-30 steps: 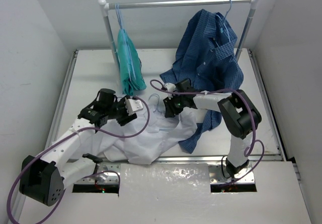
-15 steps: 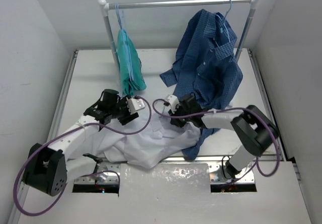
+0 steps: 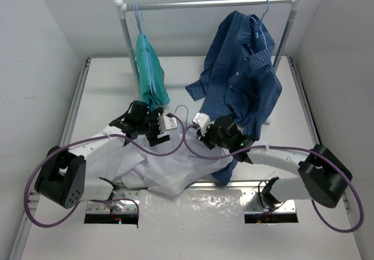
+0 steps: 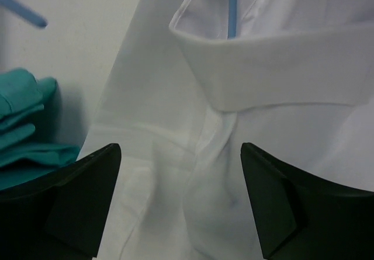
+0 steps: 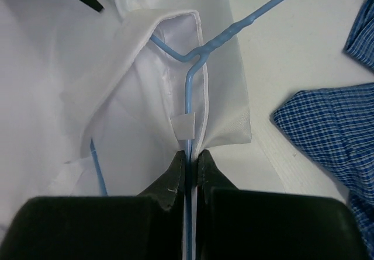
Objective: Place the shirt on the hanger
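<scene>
My left gripper grabs the shirt's fabric below its collar (image 3: 169, 133) (image 4: 196, 169) next, which leaves the hanger's neck free for my right gripper.
The white shirt (image 3: 166, 167) lies crumpled on the table's near middle. Its collar (image 5: 146, 55) is spread around the pale-blue wire hanger (image 5: 188, 90), whose neck and hook stick out past the collar towards the back. My right gripper (image 5: 190, 158) is shut on the hanger's wire together with the shirt's collar edge; it also shows in the top view (image 3: 205, 130). My left gripper (image 4: 178, 155) is open and empty just above the shirt's fabric (image 4: 175, 114) below the collar (image 4: 280, 67); in the top view (image 3: 162, 127) it sits left of the right gripper.
A clothes rail (image 3: 204, 4) stands at the back. A teal-green garment (image 3: 149, 76) hangs at its left and shows in the left wrist view (image 4: 23, 131). A dark blue checked shirt (image 3: 242, 76) hangs at its right, its tail reaching the table (image 5: 327, 125).
My left gripper has moved right, closer to the collar. My right arm's elbow has swung out to the lower right while its gripper stayed at the collar with the hanger.
</scene>
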### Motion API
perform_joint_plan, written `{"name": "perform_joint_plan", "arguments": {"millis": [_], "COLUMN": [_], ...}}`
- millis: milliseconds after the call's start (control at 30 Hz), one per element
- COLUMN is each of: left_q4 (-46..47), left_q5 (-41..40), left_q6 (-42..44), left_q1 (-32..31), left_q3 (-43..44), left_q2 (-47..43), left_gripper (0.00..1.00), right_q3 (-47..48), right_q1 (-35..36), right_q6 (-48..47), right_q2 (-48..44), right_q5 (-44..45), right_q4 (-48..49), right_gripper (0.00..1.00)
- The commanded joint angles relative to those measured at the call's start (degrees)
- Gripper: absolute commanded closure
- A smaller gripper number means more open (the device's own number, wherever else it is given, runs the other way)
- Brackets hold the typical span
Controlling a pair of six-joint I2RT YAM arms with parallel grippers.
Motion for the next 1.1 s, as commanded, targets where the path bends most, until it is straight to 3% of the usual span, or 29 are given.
{"name": "perform_joint_plan", "arguments": {"millis": [0, 300, 367, 400, 467, 500, 533, 700, 833, 933, 1067], "left_q4": [3.33, 9.20, 9.74, 9.31, 7.99, 6.51, 6.06, 1.93, -2.38, -5.01, -5.46], "left_q5": [5.44, 7.65, 8.70, 9.40, 10.90, 12.30, 12.66, 9.78, 1.34, -5.25, -7.73], "left_q6": [1.23, -0.34, -0.52, -0.44, 0.09, 0.26, -0.26, -4.20, -9.13, -12.38, -16.86], "left_q1": [-1.38, -5.25, -5.25, -5.34, -5.51, -5.78, -5.95, -6.13, -6.04, -6.04, -6.13], "left_q3": [2.26, 1.64, 2.69, 3.13, 4.45, 4.80, 5.33, 8.13, 12.01, 13.77, 14.21], "left_q2": [1.35, 6.62, 7.67, 7.94, 8.38, 8.47, 8.38, 7.68, 6.28, 4.17, 0.48], "left_gripper": [0.18, 0.18, 0.22, 0.37, 0.58, 0.86, 0.97, 1.00, 1.00, 1.00, 1.00], "right_q3": [-0.16, -2.53, -2.62, -2.62, -2.45, -2.36, -2.27, -0.16, 10.17, 17.47, 20.41], "right_q1": [1.19, 2.51, 2.86, 2.86, 2.86, 2.95, 2.95, 2.51, 1.81, 1.28, -2.22], "right_q6": [-1.66, -2.45, -2.45, -2.54, -2.72, -2.98, -3.16, -2.72, 2.19, 7.55, 17.03], "right_q2": [-4.57, -9.23, -9.93, -10.46, -10.90, -11.25, -11.43, -11.87, -11.78, -12.39, -13.71], "right_q5": [2.29, 1.85, 1.76, 1.76, 2.20, 2.64, 2.90, 5.27, 9.57, 17.19, 21.62], "right_q4": [1.99, 1.28, 1.20, 1.19, 0.76, 0.58, 0.41, -2.84, -13.81, -25.05, -29.74], "right_gripper": [1.00, 1.00, 1.00, 1.00, 1.00, 1.00, 1.00, 1.00, 0.43, 0.35, 0.32]}}
